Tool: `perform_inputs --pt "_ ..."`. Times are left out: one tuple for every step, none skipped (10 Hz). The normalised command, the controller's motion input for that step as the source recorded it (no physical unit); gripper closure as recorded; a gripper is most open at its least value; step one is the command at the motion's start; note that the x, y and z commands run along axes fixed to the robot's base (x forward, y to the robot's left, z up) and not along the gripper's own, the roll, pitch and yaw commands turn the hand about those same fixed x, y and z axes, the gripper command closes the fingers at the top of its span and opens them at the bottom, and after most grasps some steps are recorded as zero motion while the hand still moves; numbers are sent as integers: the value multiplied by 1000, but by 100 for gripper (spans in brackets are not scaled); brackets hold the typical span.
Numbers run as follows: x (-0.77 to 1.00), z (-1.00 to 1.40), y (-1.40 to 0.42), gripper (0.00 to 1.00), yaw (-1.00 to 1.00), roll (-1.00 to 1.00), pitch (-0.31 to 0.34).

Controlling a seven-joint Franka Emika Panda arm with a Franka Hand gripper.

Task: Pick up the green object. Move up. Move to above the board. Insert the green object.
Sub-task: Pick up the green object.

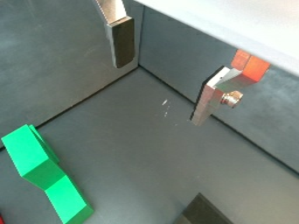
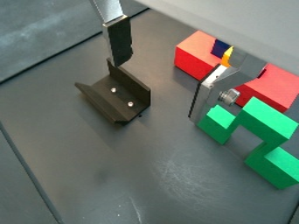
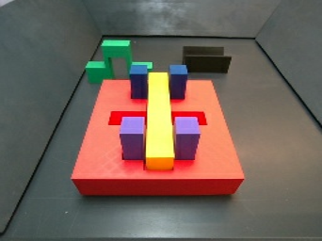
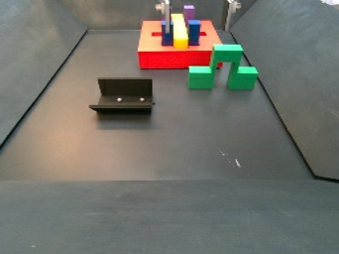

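My gripper will next insert the green object into the board (image 3: 107,155), so it will grab the object by the top crossbar of its arch (image 3: 116,44).
The green object (image 4: 221,67) is a bright green arch-shaped piece standing on the dark floor just beside the red board (image 4: 157,58). It also shows in the other side view (image 3: 116,58) and in both wrist views (image 1: 41,171) (image 2: 251,127). The board (image 3: 107,155) carries a long yellow bar (image 3: 158,118) and blue and purple blocks. My gripper (image 2: 163,66) is open and empty. It hangs high above the floor, between the fixture and the green object, touching neither. Its two silver fingers (image 1: 121,39) stand wide apart with nothing between them.
The fixture (image 4: 123,96), a dark L-shaped bracket, stands on the floor apart from the board; it also shows in a wrist view (image 2: 114,96) and a side view (image 3: 208,58). Dark walls close in the floor on all sides.
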Motion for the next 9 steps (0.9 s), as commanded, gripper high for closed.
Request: perform_inputs --pt "-189 -120 -400 0 0 -137 -187" --pt "-354 -131 -629 0 0 -41 -183" --pt "-360 -154 -686 0 57 -76 -161" --pt "-366 -200 -646 0 26 -81 -140" --pt "-406 -174 -594 0 14 -11 -117" --pt "-443 -177 -583 0 3 0 -116" --pt "-451 -191 -563 0 0 0 -114" --pt "-423 -211 -560 0 0 0 -116" --pt "-420 -231 -520 0 0 0 -116"
